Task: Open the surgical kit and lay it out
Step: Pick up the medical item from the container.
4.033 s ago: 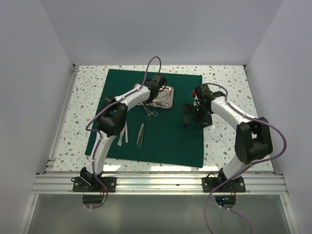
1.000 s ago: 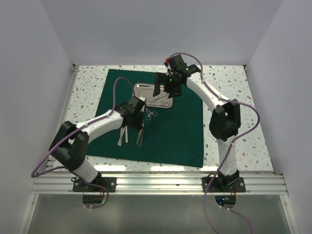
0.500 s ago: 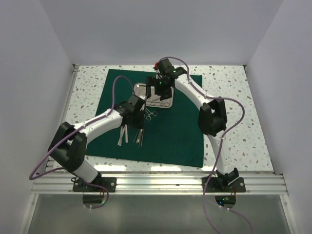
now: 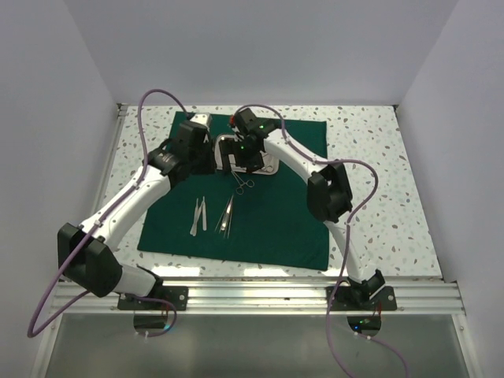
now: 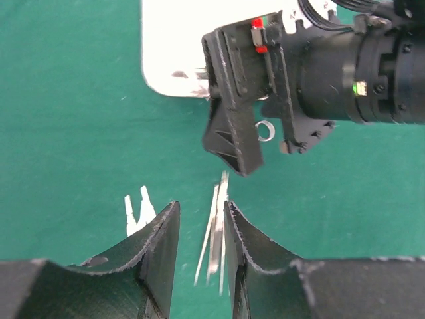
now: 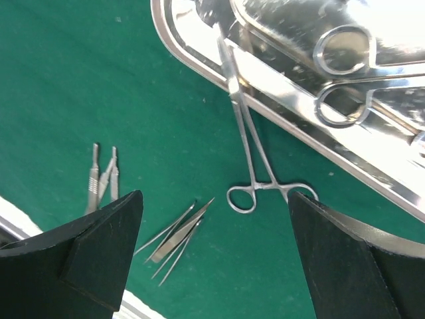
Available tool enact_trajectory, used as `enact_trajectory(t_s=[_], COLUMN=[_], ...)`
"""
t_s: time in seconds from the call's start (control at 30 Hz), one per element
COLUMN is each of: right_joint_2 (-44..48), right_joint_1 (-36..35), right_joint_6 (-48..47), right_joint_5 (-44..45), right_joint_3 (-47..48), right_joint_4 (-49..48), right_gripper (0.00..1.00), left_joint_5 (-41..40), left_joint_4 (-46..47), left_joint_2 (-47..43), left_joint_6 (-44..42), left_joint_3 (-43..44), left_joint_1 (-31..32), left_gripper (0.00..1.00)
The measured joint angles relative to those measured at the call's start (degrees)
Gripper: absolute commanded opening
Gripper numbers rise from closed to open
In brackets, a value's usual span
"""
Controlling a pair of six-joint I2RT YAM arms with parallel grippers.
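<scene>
The right gripper picks up the ring-handled clamp across both its handles, between its rings and pivot (image 4: 239, 180) (image 6: 256, 149) next, to lay it flat beside the tweezers.
The dark green cloth (image 4: 283, 213) lies spread flat. The steel tray (image 4: 268, 163) sits on its far part and holds ring-handled scissors (image 6: 345, 73). A ring-handled clamp (image 6: 255, 159) lies half out of the tray, its rings on the cloth. Tweezers (image 4: 226, 216) and three flat handles (image 4: 196, 216) lie side by side on the cloth. My right gripper (image 4: 238, 163) hovers wide open and empty over the tray's near edge and the clamp. My left gripper (image 4: 206, 157) is raised left of the tray, jaws a little apart and empty. In the left wrist view the gripper (image 5: 199, 209) shows the tweezers (image 5: 214, 232) below it.
White walls close the speckled table (image 4: 370, 181) at the back and both sides. A metal rail (image 4: 252, 295) runs along the near edge. The right arm's elbow (image 4: 329, 193) hangs over the cloth's right part.
My left gripper has lifted and pulled back left, away from the tweezers on the cloth. My right gripper has moved left over the tray to its near left edge.
</scene>
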State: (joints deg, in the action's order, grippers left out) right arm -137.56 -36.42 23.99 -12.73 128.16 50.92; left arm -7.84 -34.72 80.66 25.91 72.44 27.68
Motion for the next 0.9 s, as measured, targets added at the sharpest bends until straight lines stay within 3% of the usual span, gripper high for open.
enact_trajectory(t_s=[0.67, 0.77, 0.9], right_joint_2=[-9.44, -9.51, -9.7], right_joint_1=[-0.94, -1.36, -2.36], right_joint_6=[-3.72, -4.13, -5.18], right_joint_5=[7.06, 8.59, 11.54], right_joint_3=[9.07, 9.18, 9.18], right_joint_4=[4.04, 4.24, 4.52], right_gripper=[0.91, 0.88, 0.72], left_joint_5=[-0.5, -0.55, -0.55], left_joint_4=[-4.0, -3.98, -3.93], left_joint_2=[0.07, 0.24, 0.83], left_joint_6=[-4.33, -4.96, -5.77], left_joint_3=[-0.07, -0.07, -0.07], left_joint_1=[-1.73, -2.14, -2.62], left_gripper=[0.33, 0.32, 0.32])
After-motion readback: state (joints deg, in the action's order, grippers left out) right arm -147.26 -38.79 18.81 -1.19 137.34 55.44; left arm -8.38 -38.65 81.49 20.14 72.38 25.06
